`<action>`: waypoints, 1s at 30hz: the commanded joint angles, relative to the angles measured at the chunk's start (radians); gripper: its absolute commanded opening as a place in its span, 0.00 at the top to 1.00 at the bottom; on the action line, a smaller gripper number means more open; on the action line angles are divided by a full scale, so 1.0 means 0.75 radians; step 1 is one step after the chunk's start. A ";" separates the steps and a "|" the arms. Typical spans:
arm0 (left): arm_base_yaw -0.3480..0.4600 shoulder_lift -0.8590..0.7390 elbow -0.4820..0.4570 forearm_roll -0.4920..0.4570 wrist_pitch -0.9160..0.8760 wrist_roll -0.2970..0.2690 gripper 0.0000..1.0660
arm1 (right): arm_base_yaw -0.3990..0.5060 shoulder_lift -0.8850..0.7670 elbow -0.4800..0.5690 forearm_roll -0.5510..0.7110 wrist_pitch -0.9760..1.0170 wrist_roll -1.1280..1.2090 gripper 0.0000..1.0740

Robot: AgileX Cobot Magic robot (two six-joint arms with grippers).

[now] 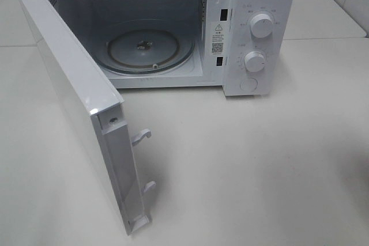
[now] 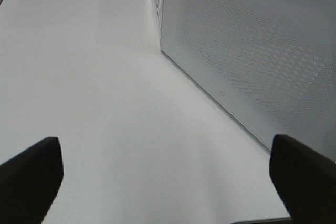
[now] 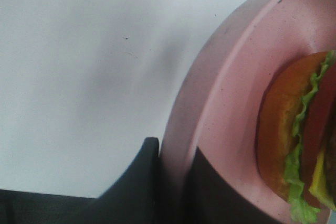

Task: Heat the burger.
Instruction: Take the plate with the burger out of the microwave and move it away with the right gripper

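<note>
The plate (image 3: pixel 236 77) has the shadow lying apart from its pink rim (image 3: pixel 205 72), so it's too early to let go of it. My right gripper should lower it about 12 cm first, until the plate's base rests on the white table.
The burger (image 3: pixel 294 145), with a brown bun, green lettuce and red filling, lies on a round pink plate (image 3: pixel 236 77); it shows only in the right wrist view. My right gripper (image 3: pixel 176 158) is shut on the plate's rim, one dark finger on each side of it, above the white table. My left gripper (image 2: pixel 168 182) stands wide open with nothing between its fingers (image 2: pixel 31 174), close to the outer face of the microwave door (image 2: pixel 252 56). Neither gripper nor the burger shows in the exterior high view.
The white microwave (image 1: pixel 253 4) stands at the back of the white table (image 1: pixel 259 171), its door (image 1: pixel 63 102) swung wide open to the left. Inside lies a bare glass turntable (image 1: pixel 147 50). Two knobs (image 1: pixel 260 27) sit on the right panel.
</note>
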 commanded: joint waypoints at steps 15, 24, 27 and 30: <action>0.003 -0.005 0.001 -0.009 -0.019 -0.004 0.06 | -0.003 0.496 -0.009 -0.219 -0.129 0.583 1.00; 0.003 -0.005 0.001 -0.009 -0.019 -0.004 0.06 | -0.003 0.767 -0.009 -0.389 -0.235 0.843 1.00; 0.003 -0.005 0.001 -0.009 -0.019 -0.004 0.06 | -0.003 0.828 -0.016 -0.440 -0.251 0.908 1.00; 0.003 -0.005 0.001 -0.009 -0.019 -0.004 0.06 | -0.003 0.847 -0.021 -0.456 -0.259 0.925 1.00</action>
